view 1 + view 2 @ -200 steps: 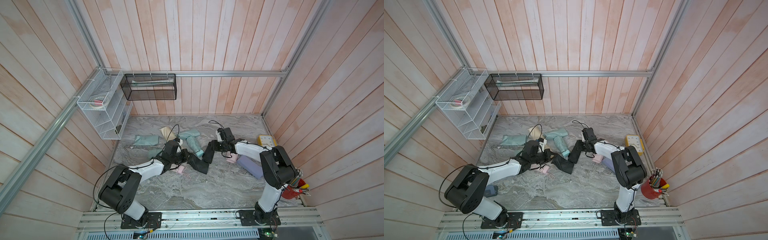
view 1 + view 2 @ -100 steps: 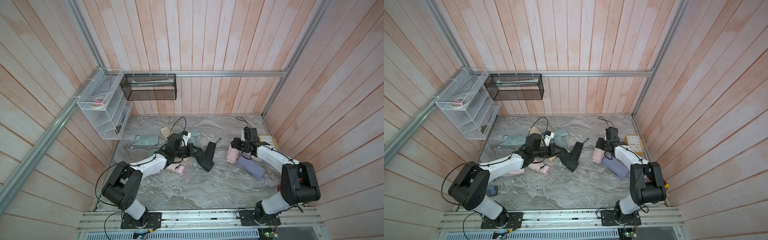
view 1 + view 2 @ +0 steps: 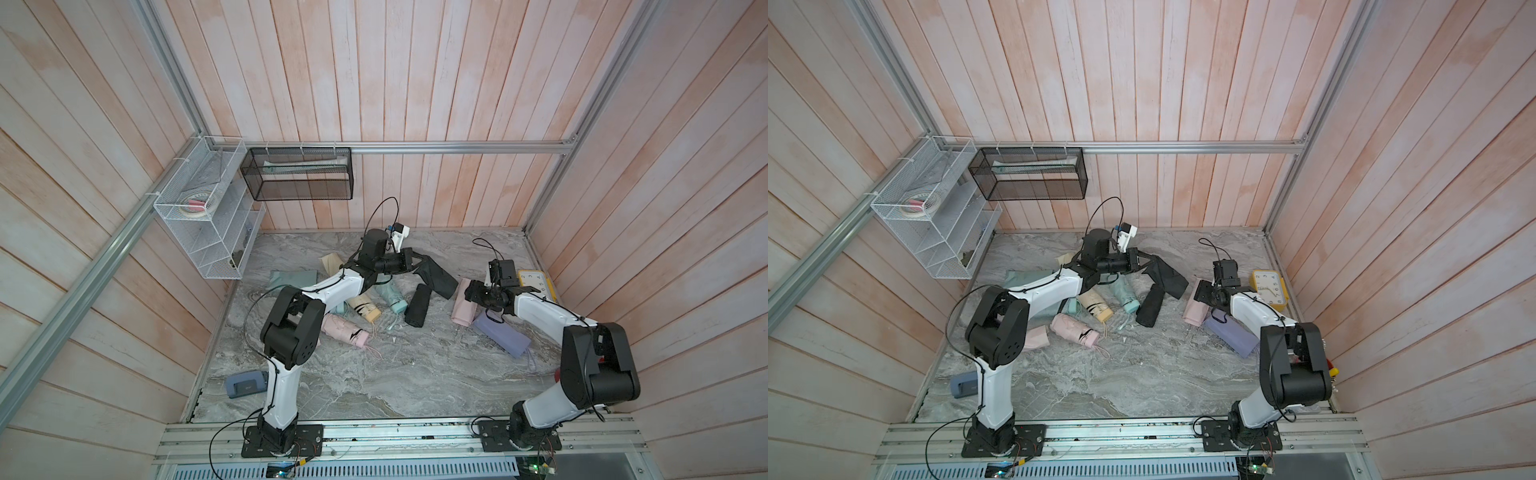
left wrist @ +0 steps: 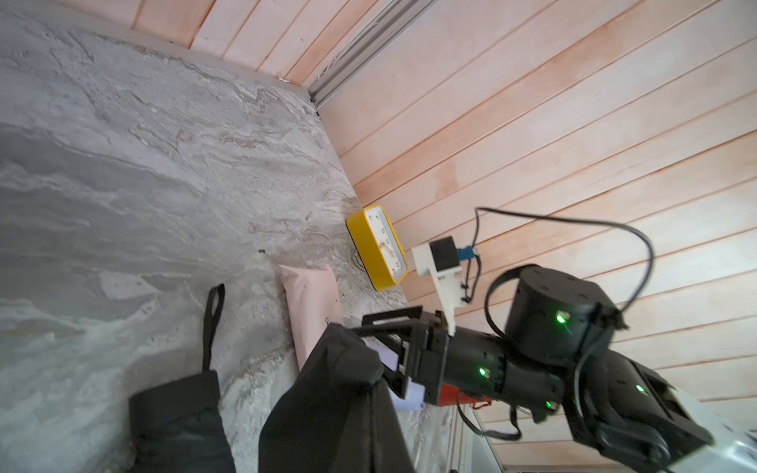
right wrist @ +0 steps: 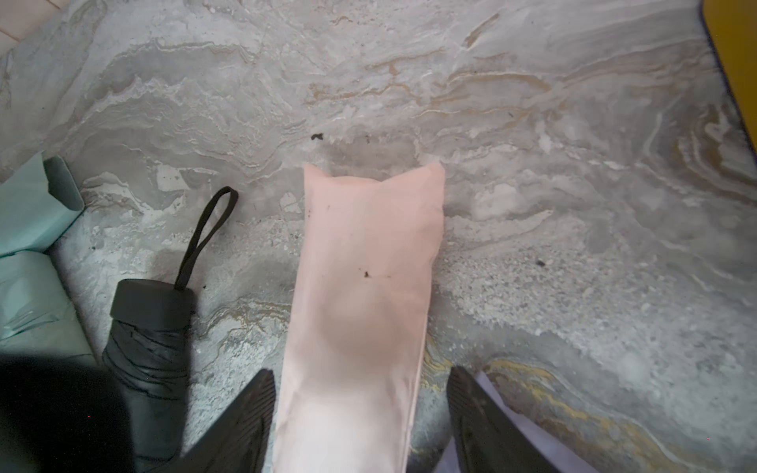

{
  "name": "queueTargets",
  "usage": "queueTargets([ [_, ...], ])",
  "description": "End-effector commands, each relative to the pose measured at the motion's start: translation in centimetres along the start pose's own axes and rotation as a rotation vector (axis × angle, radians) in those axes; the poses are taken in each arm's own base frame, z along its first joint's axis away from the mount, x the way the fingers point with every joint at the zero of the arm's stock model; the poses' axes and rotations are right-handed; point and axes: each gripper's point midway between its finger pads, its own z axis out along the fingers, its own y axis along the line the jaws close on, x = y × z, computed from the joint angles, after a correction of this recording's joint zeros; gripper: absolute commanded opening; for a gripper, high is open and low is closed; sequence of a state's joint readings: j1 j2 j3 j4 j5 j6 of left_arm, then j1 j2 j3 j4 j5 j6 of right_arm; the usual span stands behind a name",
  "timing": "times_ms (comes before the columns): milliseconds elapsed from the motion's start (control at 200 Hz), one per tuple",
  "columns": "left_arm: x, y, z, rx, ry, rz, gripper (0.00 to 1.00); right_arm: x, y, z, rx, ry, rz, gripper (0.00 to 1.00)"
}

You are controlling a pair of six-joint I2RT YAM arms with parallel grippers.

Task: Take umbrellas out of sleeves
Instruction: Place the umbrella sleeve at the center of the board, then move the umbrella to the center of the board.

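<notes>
The robot's left gripper has to keep holding the black sleeve (image 3: 436, 276) (image 4: 336, 401) until the sleeve gets to the rear tabletop, because the sleeve's free end hangs beside the pink sleeve.
My left gripper (image 3: 415, 264) is shut on the limp black sleeve (image 3: 436, 276), which hangs from it above the table; the same black sleeve (image 4: 336, 401) fills the foreground of the left wrist view and hides the fingers. The bare black umbrella (image 3: 417, 305) lies on the table just below, its wrist cord stretched out. My right gripper (image 5: 360, 409) is open, one finger on each side of a bulging pink sleeve (image 5: 364, 286) and low over it. In a top view the right gripper (image 3: 1200, 291) sits at the far end of that pink sleeve (image 3: 1195, 309).
A full lavender sleeve (image 3: 500, 338) lies beside the pink one. Bare mint (image 3: 390, 297), cream (image 3: 365, 307) and pink (image 3: 345, 330) umbrellas and flat mint (image 3: 293, 278) and cream (image 3: 330, 264) sleeves crowd the left arm. A yellow clock (image 3: 534, 280) stands by the right wall.
The black sleeve has come off the black umbrella and risen with my left gripper. My right gripper let go, swung right to the pink sleeve and opened wider.
</notes>
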State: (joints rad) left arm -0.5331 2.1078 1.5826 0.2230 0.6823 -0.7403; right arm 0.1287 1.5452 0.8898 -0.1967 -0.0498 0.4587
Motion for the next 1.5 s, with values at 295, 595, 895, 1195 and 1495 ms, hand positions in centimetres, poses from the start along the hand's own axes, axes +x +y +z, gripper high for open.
queueTargets([
  [295, -3.3, 3.6, 3.0, -0.056, -0.046, 0.049, 1.0, 0.3, 0.8, 0.3, -0.057, 0.015, -0.01, 0.73],
  [595, 4.2, 1.1, -6.8, -0.238, -0.062, 0.055, 1.0, 0.0, 0.1, 2.5, 0.035, 0.057, -0.047, 0.75],
  [895, 10.6, -1.0, -14.9, -0.306, -0.095, 0.038, 1.0, 2.5, 2.1, 3.6, 0.153, 0.093, -0.178, 0.59],
  [1195, 15.6, -0.1, -21.1, -0.397, -0.128, 0.0, 1.0, 11.3, 3.8, 0.9, 0.184, 0.17, -0.365, 0.33],
  [1495, 17.9, -1.9, -24.0, -0.361, -0.143, -0.005, 1.0, 18.9, 7.6, -5.4, -0.063, 0.179, -0.536, 0.33],
])
